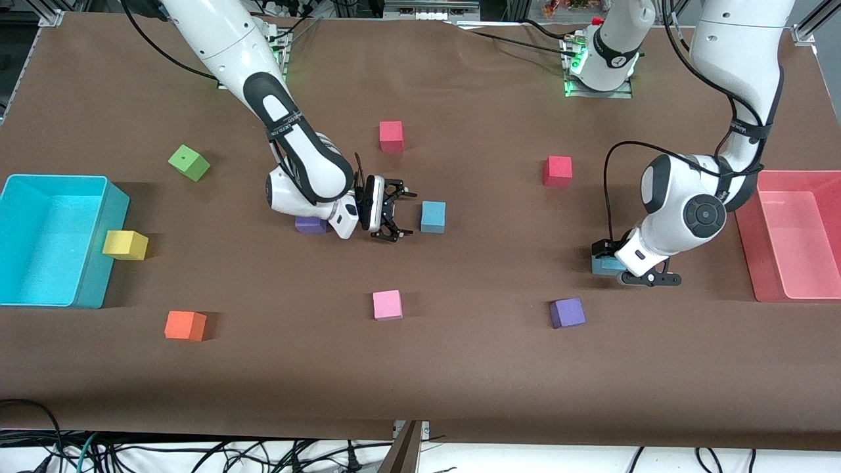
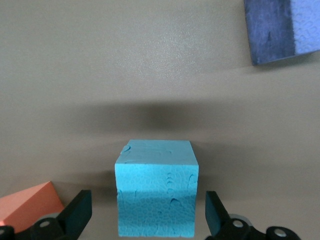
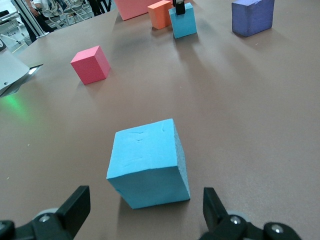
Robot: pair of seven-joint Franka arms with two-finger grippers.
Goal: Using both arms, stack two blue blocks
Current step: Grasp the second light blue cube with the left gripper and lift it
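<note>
My left gripper grabs this blue block's opposite sides next, to then stack it onto the other blue block.
One blue block (image 1: 433, 217) lies mid-table; it also shows in the right wrist view (image 3: 149, 162). My right gripper (image 1: 406, 213) is open and low, beside this block on the side toward the right arm's end. In the right wrist view the block lies just ahead of the gripper (image 3: 145, 207), not between the fingers. The second blue block (image 1: 603, 267) lies toward the left arm's end, partly hidden by the left arm. In the left wrist view it (image 2: 156, 195) sits between the fingers of my open left gripper (image 2: 147, 212), with a gap on each side. That gripper (image 1: 611, 261) is down at the table.
A teal bin (image 1: 13, 197) stands at the right arm's end and a red bin (image 1: 788, 180) at the left arm's end. A purple cube (image 1: 567, 313) and an orange cube (image 2: 27, 205) lie near the left gripper. A purple cube (image 1: 310, 225) sits under the right wrist. A pink cube (image 1: 387, 305) and red cubes (image 1: 391, 136) (image 1: 557, 171) lie around.
</note>
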